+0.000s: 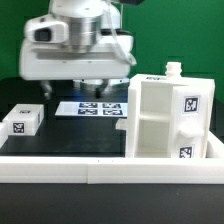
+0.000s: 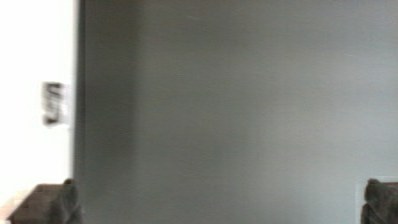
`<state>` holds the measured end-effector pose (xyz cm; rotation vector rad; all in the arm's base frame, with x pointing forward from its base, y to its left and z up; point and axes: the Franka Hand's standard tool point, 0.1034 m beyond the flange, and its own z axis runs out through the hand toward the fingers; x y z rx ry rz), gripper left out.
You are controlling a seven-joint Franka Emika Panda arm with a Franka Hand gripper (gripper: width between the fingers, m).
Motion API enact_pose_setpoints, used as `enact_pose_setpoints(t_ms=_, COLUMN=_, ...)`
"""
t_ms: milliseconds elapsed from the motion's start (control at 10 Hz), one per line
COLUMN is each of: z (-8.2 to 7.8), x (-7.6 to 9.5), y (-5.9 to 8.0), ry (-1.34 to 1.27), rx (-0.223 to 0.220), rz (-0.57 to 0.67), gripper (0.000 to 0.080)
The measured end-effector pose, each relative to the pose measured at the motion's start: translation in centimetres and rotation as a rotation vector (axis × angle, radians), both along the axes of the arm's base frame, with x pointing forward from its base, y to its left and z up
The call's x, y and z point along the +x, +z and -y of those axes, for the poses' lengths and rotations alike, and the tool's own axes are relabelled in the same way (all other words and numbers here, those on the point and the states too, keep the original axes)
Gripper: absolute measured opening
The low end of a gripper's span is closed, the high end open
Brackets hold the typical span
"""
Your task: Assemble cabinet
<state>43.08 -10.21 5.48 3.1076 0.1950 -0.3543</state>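
Note:
My gripper grabs the opposite sides of the small white tagged part next, to set that part onto the cabinet (image 1: pixel 165 115).
The cabinet (image 1: pixel 165 115) is a large white box with inner compartments and square tags on its side. It stands upright at the exterior view's right. A small white tagged part (image 1: pixel 22 120) lies at the exterior view's left. My gripper (image 1: pixel 90 92) hangs above the table between them, in front of the marker board (image 1: pixel 100 107), apart from both pieces. In the wrist view the gripper (image 2: pixel 214 205) is open wide and empty. Its fingertips (image 2: pixel 45 205) show at the two corners, with only dark table between them.
A white raised rim (image 1: pixel 110 168) runs along the table's front edge. The wrist view shows a white surface with a tag (image 2: pixel 54 103) at one edge; I cannot tell which piece it is.

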Motion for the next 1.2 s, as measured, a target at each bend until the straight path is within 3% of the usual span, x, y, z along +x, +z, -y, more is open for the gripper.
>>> enact_pose_setpoints(t_ms=300, z=4.0, x=-1.0, y=-1.1, ry=-0.036, rx=-0.016, rz=0.009, gripper=0.0797)
enact_pose_setpoints(t_ms=700, z=7.5, x=-1.7, y=-1.4, ry=-0.045, rx=-0.032, rz=0.005, gripper=0.0797)
enact_pose_setpoints(t_ms=1200, z=7.7, x=-1.6, y=-1.7, ry=-0.023, rx=-0.031, rz=0.0, gripper=0.0797)
